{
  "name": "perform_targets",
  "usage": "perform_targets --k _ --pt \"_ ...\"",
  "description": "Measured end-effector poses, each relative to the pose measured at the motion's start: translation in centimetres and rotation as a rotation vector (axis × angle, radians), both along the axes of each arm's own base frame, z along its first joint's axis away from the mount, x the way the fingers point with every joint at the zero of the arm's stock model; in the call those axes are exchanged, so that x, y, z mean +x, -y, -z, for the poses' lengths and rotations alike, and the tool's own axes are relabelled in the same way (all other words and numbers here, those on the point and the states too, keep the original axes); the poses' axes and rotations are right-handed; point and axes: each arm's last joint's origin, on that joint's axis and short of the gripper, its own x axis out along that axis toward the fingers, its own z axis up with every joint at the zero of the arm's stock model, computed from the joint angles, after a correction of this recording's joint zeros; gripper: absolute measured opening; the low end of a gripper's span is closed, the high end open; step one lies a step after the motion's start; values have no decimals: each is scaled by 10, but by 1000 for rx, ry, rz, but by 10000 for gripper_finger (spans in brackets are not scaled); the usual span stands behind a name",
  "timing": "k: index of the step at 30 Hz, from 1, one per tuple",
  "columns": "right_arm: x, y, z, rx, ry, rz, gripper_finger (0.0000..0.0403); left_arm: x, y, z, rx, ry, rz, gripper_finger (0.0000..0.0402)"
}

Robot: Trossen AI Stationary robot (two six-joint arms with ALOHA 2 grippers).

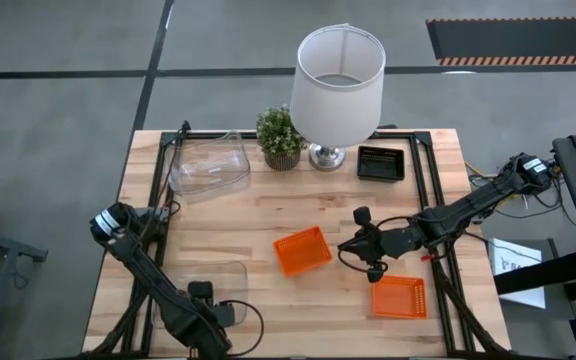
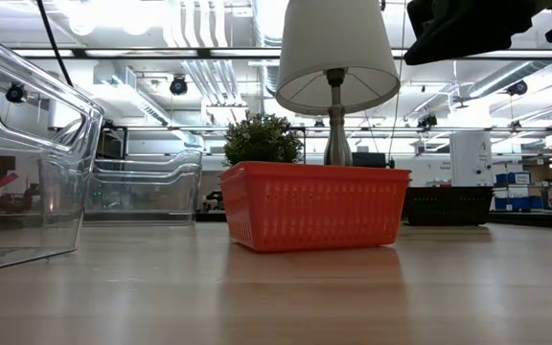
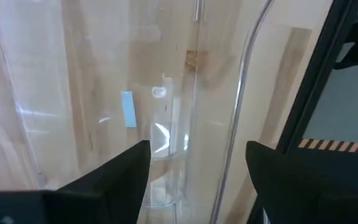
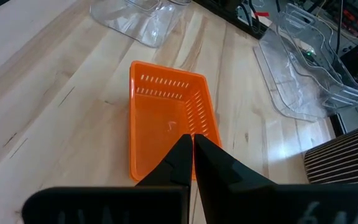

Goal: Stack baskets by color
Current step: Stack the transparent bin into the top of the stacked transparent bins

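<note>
Next, my left gripper grabs the clear bin by the rim (image 1: 246,291) of its side (image 1: 245,280) to stack it with the nested clear bins.
A clear bin (image 1: 200,283) rests on its base near the table's front left. My left gripper (image 3: 197,168) points down over the bin's front wall (image 3: 229,124), open, with one finger on each side of that wall. More clear bins (image 1: 208,165) sit nested at the far left. One orange basket (image 1: 303,250) lies mid-table and another (image 1: 398,297) at the front right. A black basket (image 1: 381,162) sits at the far right. My right gripper (image 1: 353,245) hangs shut above the table, just right of the middle orange basket (image 4: 166,124).
A white-shaded lamp (image 1: 336,75) and a small potted plant (image 1: 280,135) stand at the far middle, between the clear bins and the black basket. Bare wood lies open at the front centre (image 1: 308,310). Black frame rails (image 1: 423,170) run along the table's sides.
</note>
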Motion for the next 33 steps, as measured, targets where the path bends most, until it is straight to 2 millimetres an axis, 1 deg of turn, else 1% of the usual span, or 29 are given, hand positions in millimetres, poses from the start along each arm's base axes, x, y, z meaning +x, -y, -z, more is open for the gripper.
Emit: perform_targets --k 5,8,10,13,15,18,19,20,24,33 --pt "0 0 0 -1 -2 0 9 1 0 9 -11 18 4 243" --pt "0 0 0 -1 -2 0 9 0 0 15 -17 23 4 222" --pt "0 0 0 -2 -2 -1 9 1 0 17 -24 28 5 200" --pt "0 0 0 -3 -2 -1 9 1 0 17 -24 28 6 156" --pt "0 0 0 -1 -2 0 9 1 0 17 -25 30 20 116" --pt "0 0 0 -3 -5 0 9 1 0 17 -27 31 20 41" --pt "0 0 1 -3 -6 -1 9 1 0 17 -27 31 16 22" --pt "0 0 0 -4 -6 -1 9 1 -1 17 -23 27 0 12" --pt "0 0 1 -12 -6 -6 9 4 -1 14 -21 24 -66 3" --pt "-1 1 2 -19 -22 -5 9 9 2 -5 -53 38 -176 0"
